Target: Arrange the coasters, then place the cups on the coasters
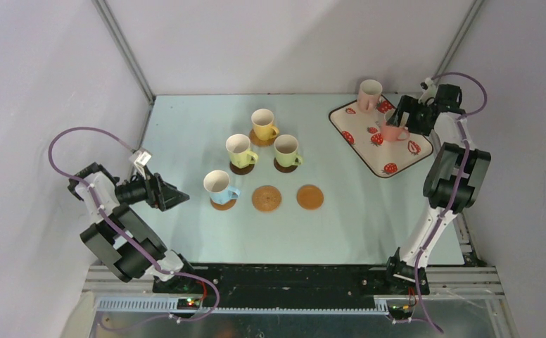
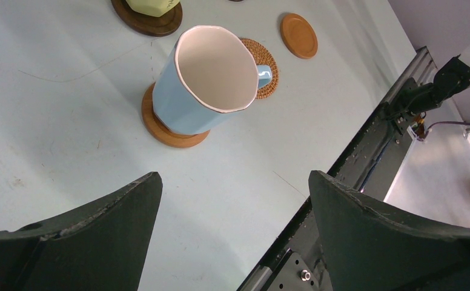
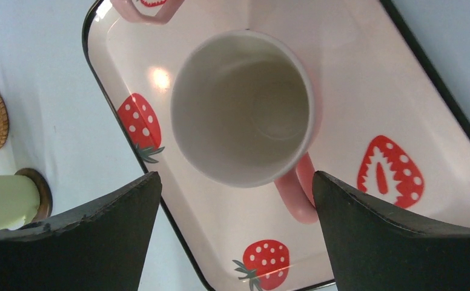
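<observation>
The middle pink cup's handle is beyond my right gripper's fingers, toward the right in the wrist view. My fingers would miss it if I closed now, so I should first lower my right gripper about 5 cm.
Four cups stand on coasters mid-table: a yellow cup (image 1: pixel 264 124), two pale green cups (image 1: pixel 240 151) (image 1: pixel 286 149) and a light blue cup (image 1: pixel 218 186) (image 2: pixel 208 79) on a tan coaster (image 2: pixel 172 132). Two coasters lie bare, a woven one (image 1: pixel 266 198) (image 2: pixel 264 59) and a smooth orange one (image 1: pixel 309 196) (image 2: pixel 298 35). Two pink cups sit on the strawberry tray (image 1: pixel 364 146) (image 3: pixel 366 91): one at its far corner (image 1: pixel 369 95), one in the middle (image 1: pixel 394 131) (image 3: pixel 244 109). My right gripper (image 1: pixel 400 120) (image 3: pixel 235 179) hangs open just over the middle pink cup, its handle by the right finger. My left gripper (image 1: pixel 182 197) (image 2: pixel 235 182) is open and empty, left of the blue cup.
The tray takes the far right corner of the table. The black front rail (image 2: pixel 366 139) runs close beside my left gripper. In the right wrist view a green cup (image 3: pixel 2 200) on a dark coaster (image 3: pixel 39 191) shows left of the tray.
</observation>
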Tool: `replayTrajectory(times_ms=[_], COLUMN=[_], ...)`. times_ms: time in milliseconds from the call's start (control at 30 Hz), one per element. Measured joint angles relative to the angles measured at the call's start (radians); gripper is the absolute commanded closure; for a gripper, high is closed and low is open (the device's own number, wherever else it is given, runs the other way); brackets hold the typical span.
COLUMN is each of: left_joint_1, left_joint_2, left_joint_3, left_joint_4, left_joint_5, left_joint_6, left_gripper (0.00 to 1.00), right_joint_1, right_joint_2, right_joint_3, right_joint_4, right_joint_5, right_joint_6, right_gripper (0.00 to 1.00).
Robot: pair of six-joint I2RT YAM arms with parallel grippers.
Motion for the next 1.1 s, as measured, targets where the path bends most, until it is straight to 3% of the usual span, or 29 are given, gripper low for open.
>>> replayTrajectory(times_ms=[367,600,733,933,1000,1100], left_joint_1=[0.0,0.0,0.0,0.0,0.0,0.0], left_joint_2=[0.0,0.0,0.0,0.0,0.0,0.0], left_joint_3=[0.0,0.0,0.0,0.0,0.0,0.0], left_joint_4=[0.0,0.0,0.0,0.0,0.0,0.0], left_joint_5=[0.0,0.0,0.0,0.0,0.0,0.0], left_joint_6=[0.0,0.0,0.0,0.0,0.0,0.0], left_gripper=[0.02,0.02,0.02,0.02,0.02,0.02], right_joint_1=[-0.012,0.011,0.024,0.028,0.031,0.046], right_joint_2=[0.021,0.021,0.021,0.037,0.042,0.043], right_joint_3=[0.0,-0.002,-0.002,0.021,0.024,0.025], right_joint_4=[-0.021,-0.026,-0.034,-0.067,-0.071,-0.076], right_joint_5=[-0.064,0.047,0.115,0.14,0.149,0.166], right_joint_6=[-0.002,-0.036,-0.039,-0.05,-0.06,-0.068], right_gripper=[0.04,0.09,0.22,0.51,0.58,0.58])
